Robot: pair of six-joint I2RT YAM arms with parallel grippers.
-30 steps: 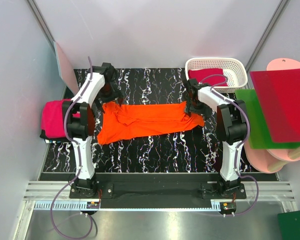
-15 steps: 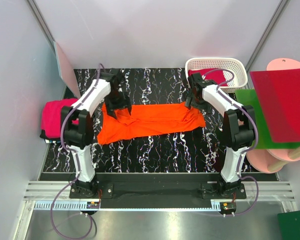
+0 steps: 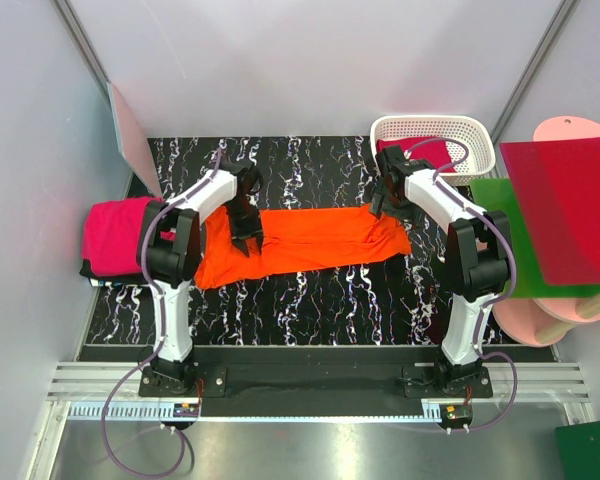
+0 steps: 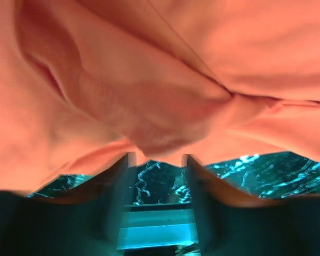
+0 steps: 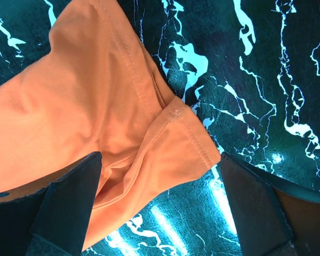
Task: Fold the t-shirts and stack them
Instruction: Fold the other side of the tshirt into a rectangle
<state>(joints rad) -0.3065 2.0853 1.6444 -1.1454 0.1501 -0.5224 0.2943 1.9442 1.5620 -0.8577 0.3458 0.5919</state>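
Note:
My right gripper picks up the orange t-shirt by its stitched hem (image 5: 186,133) at the t-shirt's corner next. Then it is able to turn and straighten the t-shirt for folding.
A bright orange t-shirt (image 3: 310,240) lies spread lengthwise across the black marbled table (image 3: 310,300). My left gripper (image 3: 248,232) is down on the shirt's left part. In the left wrist view its blurred fingers (image 4: 122,176) stand partly closed at the shirt's near edge (image 4: 149,80), with a raised fold between the tips of the left gripper (image 4: 157,157) and table showing behind them. My right gripper (image 3: 385,200) hovers wide open over the shirt's far right corner. In the right wrist view the stitched sleeve hem (image 5: 186,133) lies between the tips of the right gripper (image 5: 160,157), untouched.
A folded magenta t-shirt (image 3: 110,238) sits at the table's left edge. A crimson one (image 3: 420,152) lies in the white basket (image 3: 480,140) at the back right. Red (image 3: 565,210) and green (image 3: 505,255) plastic sheets and pale pink boards (image 3: 560,315) lie at the right.
My left gripper has swung right and down onto the shirt's left part, and its jaws have narrowed. The right gripper pulled back a little from the right end, then held still and open.

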